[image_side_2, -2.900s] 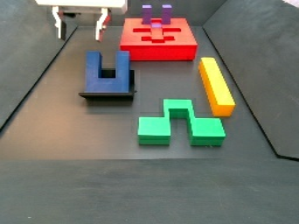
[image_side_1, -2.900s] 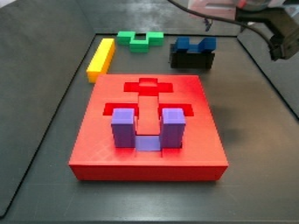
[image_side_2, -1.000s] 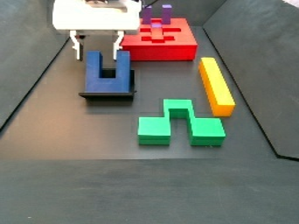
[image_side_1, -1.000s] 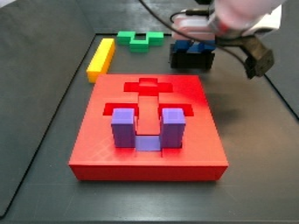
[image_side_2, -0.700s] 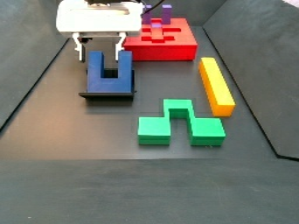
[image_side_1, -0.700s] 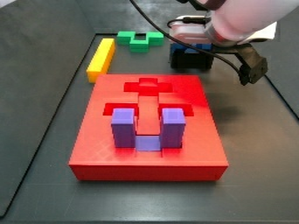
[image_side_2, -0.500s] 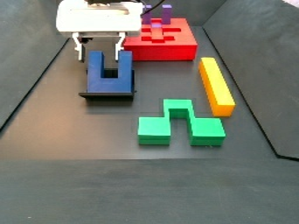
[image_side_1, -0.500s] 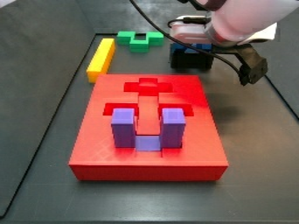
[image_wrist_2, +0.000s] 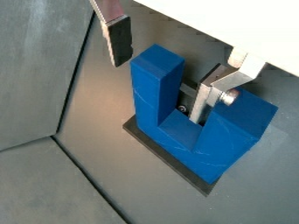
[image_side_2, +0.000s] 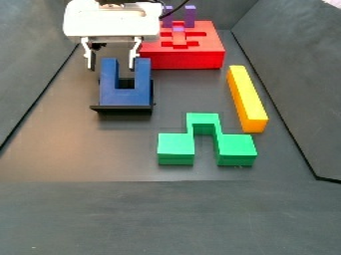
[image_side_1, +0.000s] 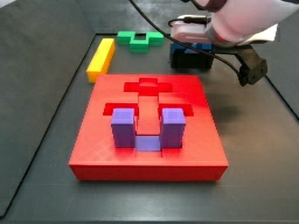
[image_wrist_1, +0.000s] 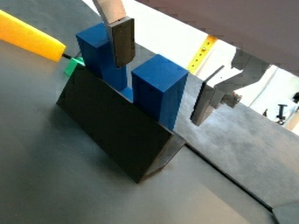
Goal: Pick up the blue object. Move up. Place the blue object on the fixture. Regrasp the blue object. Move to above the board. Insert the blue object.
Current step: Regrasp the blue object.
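Note:
Next, my gripper takes hold of the blue object by one of its upright prongs to lift it from the black fixture.
The blue object stands on the black fixture with its two prongs up, also seen in the side view behind the arm. My gripper is low over it and open. In both wrist views one prong stands between the fingers with a gap on each side. One finger is down in the notch, the other finger hangs outside the prong. The fixture shows as a black wall in front of the block. The red board lies apart, on the floor.
A purple U-shaped block sits in the board. A yellow bar and a green block lie on the dark floor beside the fixture. Raised edges bound the floor in both side views.
Since 2.9 s ago the gripper has travelled over to the fixture and come down around one prong of the blue object. Over the last half second nothing visibly moved.

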{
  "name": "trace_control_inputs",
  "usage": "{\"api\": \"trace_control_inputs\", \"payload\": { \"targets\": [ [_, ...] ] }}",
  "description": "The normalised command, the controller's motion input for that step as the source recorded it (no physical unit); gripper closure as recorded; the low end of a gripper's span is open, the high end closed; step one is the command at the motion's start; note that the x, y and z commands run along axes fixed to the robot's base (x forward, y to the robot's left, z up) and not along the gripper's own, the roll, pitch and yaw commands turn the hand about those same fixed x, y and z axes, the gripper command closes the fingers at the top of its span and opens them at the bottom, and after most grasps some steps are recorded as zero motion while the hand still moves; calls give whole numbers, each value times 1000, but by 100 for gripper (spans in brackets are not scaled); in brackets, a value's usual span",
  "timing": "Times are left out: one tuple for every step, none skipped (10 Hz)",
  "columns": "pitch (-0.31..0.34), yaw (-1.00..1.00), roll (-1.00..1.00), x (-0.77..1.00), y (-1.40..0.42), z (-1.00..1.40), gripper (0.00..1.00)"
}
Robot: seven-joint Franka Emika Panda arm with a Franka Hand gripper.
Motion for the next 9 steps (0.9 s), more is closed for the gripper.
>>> {"api": "trace_control_inputs", "payload": {
  "targets": [
    [54,46,194,120,-34,-143,0],
    [54,49,163,106,-23,-97,0],
    [31,63,126,0,0,-6,0],
    [0,0,14,0,0,0,0],
    [0,0,97,0,0,0,0],
    [0,0,0,0,0,0,0],
    [0,0,0,0,0,0,100],
    [0,0,0,0,0,0,100],
    [0,0,0,0,0,0,100]
  ]
}}
